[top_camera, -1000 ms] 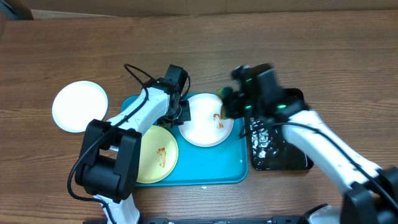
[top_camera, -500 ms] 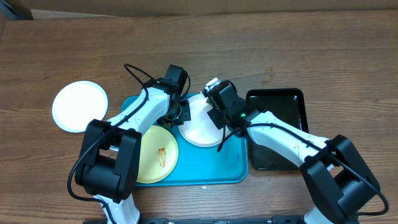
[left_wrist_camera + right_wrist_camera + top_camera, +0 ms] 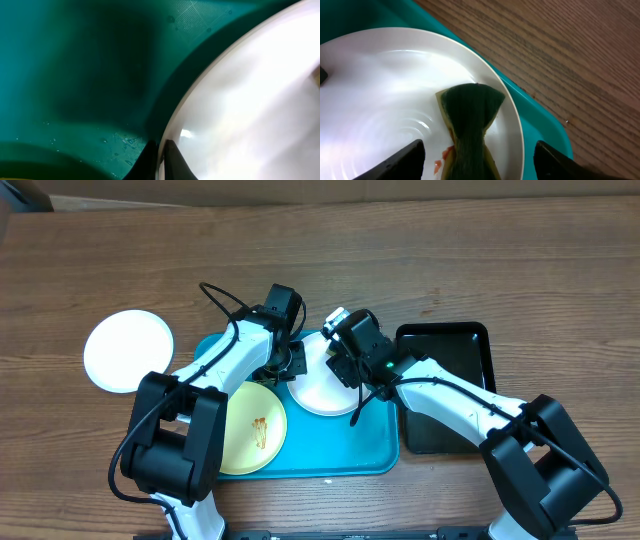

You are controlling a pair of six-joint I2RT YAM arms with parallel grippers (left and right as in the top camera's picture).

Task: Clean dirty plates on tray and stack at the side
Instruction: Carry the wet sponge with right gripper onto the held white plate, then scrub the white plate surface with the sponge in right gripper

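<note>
My right gripper should next grab the sponge point(image 3: 470, 115) by its creased middle point(image 3: 469, 142) from the green side, so the yellow side still faces the plate. Then it can clean the plate.
A white plate point(image 3: 320, 392) lies at the back of the turquoise tray point(image 3: 330, 450). My left gripper point(image 3: 287, 362) is shut on that plate's left rim; the left wrist view shows its gripper point(image 3: 161, 156) pinching the rim of the plate point(image 3: 250, 100). My right gripper point(image 3: 343, 365) hovers over the plate's back edge. In the right wrist view the right gripper point(image 3: 479, 150) stands open, fingers wide apart. A creased green-and-yellow sponge point(image 3: 470, 115) lies on the plate point(image 3: 395, 90) between them, untouched, beside a small red smear point(image 3: 440, 162). A pale yellow plate point(image 3: 250, 430) with a brown smear lies front left on the tray.
Another white plate point(image 3: 128, 350) lies on the wooden table left of the tray. A glossy black tray point(image 3: 460, 350) sits right of the turquoise one, partly under my right arm. The tray's far rim point(image 3: 540, 130) runs close behind the sponge.
My right arm came down over the white plate carrying the sponge, then its jaws opened and left the sponge on the plate. The left gripper has held still.
</note>
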